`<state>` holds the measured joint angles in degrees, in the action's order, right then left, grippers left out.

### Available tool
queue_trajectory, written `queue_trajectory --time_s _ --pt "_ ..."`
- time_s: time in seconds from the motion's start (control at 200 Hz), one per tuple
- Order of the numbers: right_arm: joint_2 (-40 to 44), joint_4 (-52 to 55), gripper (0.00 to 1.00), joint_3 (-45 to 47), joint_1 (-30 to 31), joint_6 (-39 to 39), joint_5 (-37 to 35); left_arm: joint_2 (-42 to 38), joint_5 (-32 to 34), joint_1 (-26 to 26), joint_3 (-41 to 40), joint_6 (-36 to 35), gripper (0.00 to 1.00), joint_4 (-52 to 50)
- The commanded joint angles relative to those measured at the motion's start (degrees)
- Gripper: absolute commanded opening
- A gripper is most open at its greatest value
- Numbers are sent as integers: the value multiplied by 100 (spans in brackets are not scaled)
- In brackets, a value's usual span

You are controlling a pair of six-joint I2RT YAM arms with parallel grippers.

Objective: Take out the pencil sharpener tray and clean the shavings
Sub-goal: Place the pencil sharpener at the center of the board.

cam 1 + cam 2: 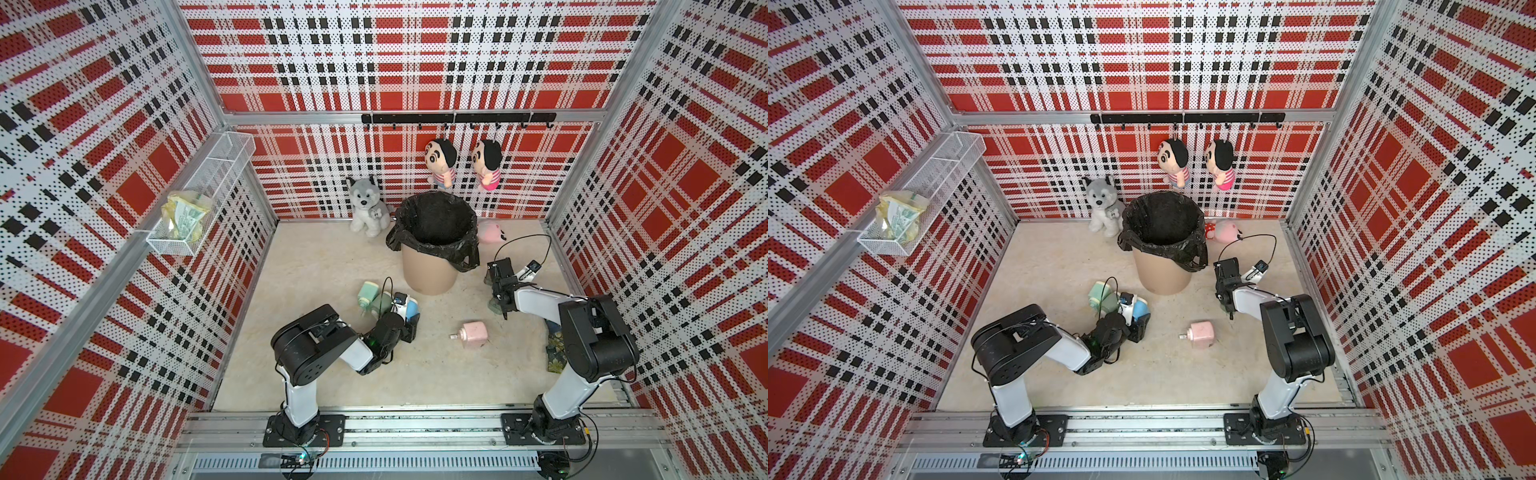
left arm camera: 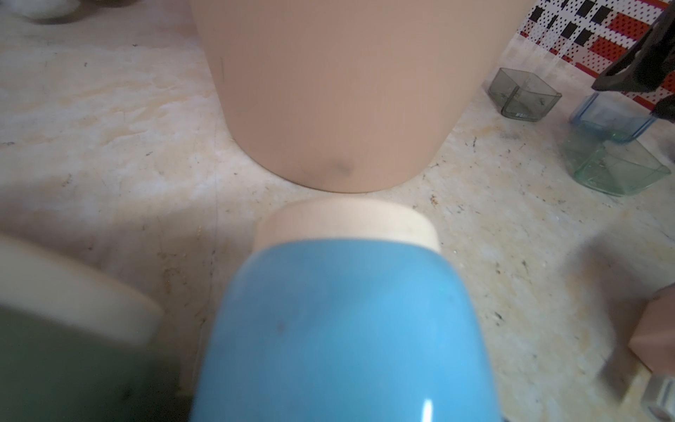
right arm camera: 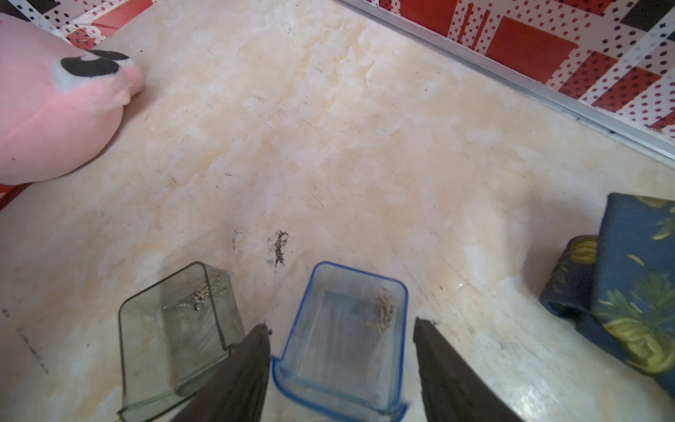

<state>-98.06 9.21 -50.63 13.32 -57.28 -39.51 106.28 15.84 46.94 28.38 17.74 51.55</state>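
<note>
The blue pencil sharpener is low over flat floor and would land, so the robot's left gripper should open.
In the right wrist view a blue-rimmed clear tray lies on the floor between the fingers of my right gripper. The jaws stand open, with a gap on one side, and a few shavings lie inside the tray. A greyish clear tray lies beside it. The left wrist view shows three trays on the floor: grey, blue and green. My left gripper is shut on the blue pencil sharpener, its fingers hidden in the wrist view. A green sharpener lies next to it.
A tan bin with a black liner stands mid-floor between the arms. A pink sharpener lies in front of it. A pink plush, a husky plush and a folded floral cloth sit near the walls.
</note>
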Motion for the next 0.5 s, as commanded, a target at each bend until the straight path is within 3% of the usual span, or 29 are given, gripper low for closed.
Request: queue_trajectory --time_s 0.0,0.21,0.496 --pt "-60 170 66 18 47 -184 -122 -62 -82 -78 -170 72 56 -316" --pt "-36 116 68 142 83 -267 -77 -149 -146 -97 -210 94 58 -313" --pt "857 -165 79 301 93 347 -48 -652 -143 -41 -255 72 90 -494"
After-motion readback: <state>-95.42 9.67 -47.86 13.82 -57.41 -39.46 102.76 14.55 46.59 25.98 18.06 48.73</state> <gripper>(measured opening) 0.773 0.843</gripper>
